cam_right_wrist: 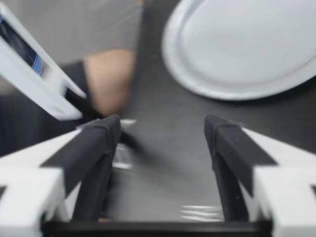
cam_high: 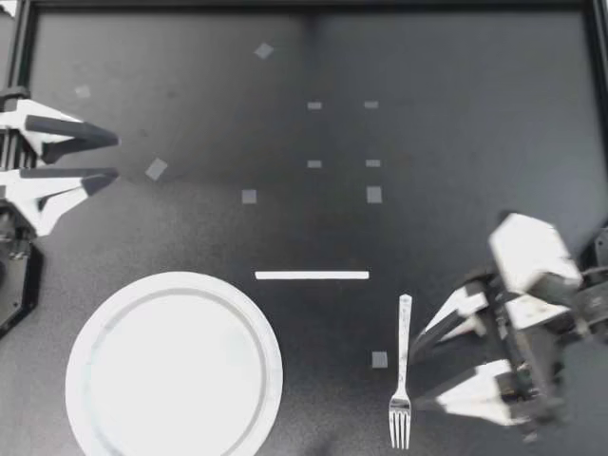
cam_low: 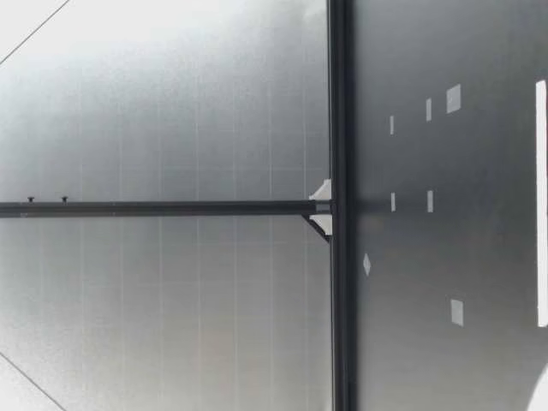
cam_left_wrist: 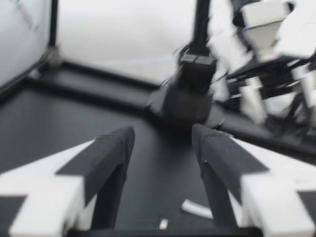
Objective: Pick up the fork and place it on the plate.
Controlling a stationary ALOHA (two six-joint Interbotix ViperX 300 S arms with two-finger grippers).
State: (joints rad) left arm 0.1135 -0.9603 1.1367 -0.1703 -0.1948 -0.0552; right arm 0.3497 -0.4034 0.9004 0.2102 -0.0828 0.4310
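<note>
Next, my right gripper grabs the fork by the neck (cam_high: 402, 384). The fork is long and thin, and its broad tined head (cam_high: 400, 418) is at one end.
The silver fork (cam_high: 403, 370) lies on the black table near the front edge, tines toward that edge. The white plate (cam_high: 174, 366) rests at the front left. My right gripper (cam_high: 415, 380) is open, its fingertips just right of the fork, one near the handle and one near the tines. In the right wrist view the gripper (cam_right_wrist: 163, 136) is open, blurred glints of the fork (cam_right_wrist: 200, 213) lie low between its fingers, and the plate (cam_right_wrist: 247, 44) is ahead. My left gripper (cam_high: 109, 157) stands open at the far left, holding nothing, also open in its own view (cam_left_wrist: 163, 143).
A white tape strip (cam_high: 312, 275) lies mid-table behind the plate and fork. Small grey tape squares (cam_high: 374, 194) dot the table. A black frame (cam_high: 304, 5) borders the table. The low view shows the strip (cam_low: 540, 201) and no gripper.
</note>
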